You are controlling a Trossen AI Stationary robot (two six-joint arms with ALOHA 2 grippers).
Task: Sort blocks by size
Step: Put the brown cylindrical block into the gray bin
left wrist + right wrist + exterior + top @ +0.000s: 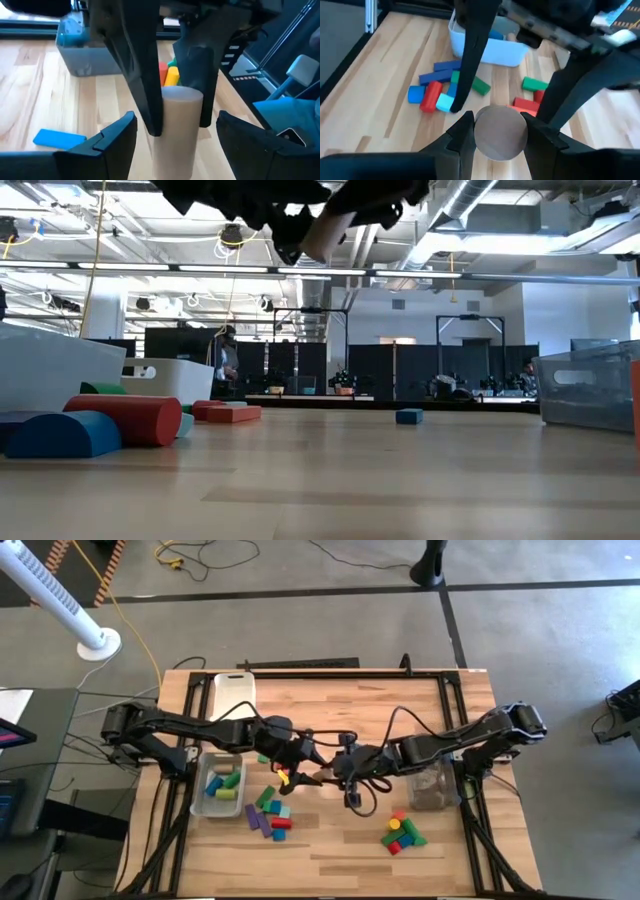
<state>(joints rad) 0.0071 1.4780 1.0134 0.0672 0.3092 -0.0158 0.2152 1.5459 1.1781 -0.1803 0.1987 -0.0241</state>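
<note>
My left gripper grabs the tan cylinder block by its loose end [172, 160] next, to sort the cylinder block into the gray bin.
A tan cylinder block [176, 131] hangs in the air over the middle of the table, also seen high in the low view [325, 235]. My right gripper [500, 120] is shut on it. My left gripper [177, 116] faces the right one and is open, its fingers standing on either side of the cylinder's other end with gaps showing. Loose coloured blocks [268, 815] lie flat on the table near the left bin, and a second cluster of blocks [402, 833] lies in front of the right bin. My right gripper pinches the cylinder's curved sides [165, 107] between its two fingers at one end, its fingers [145, 75] lying along the cylinder. It comes from the table's right, slanting a little down. The cylinder is lifted clear of the table, pointing toward my left gripper.
A pale bin [200, 802] at the left holds several blocks. A clear bin [430, 790] stands at the right, and a white tray [232, 692] at the far left. A flat blue block [60, 137] lies on the wood below the grippers.
</note>
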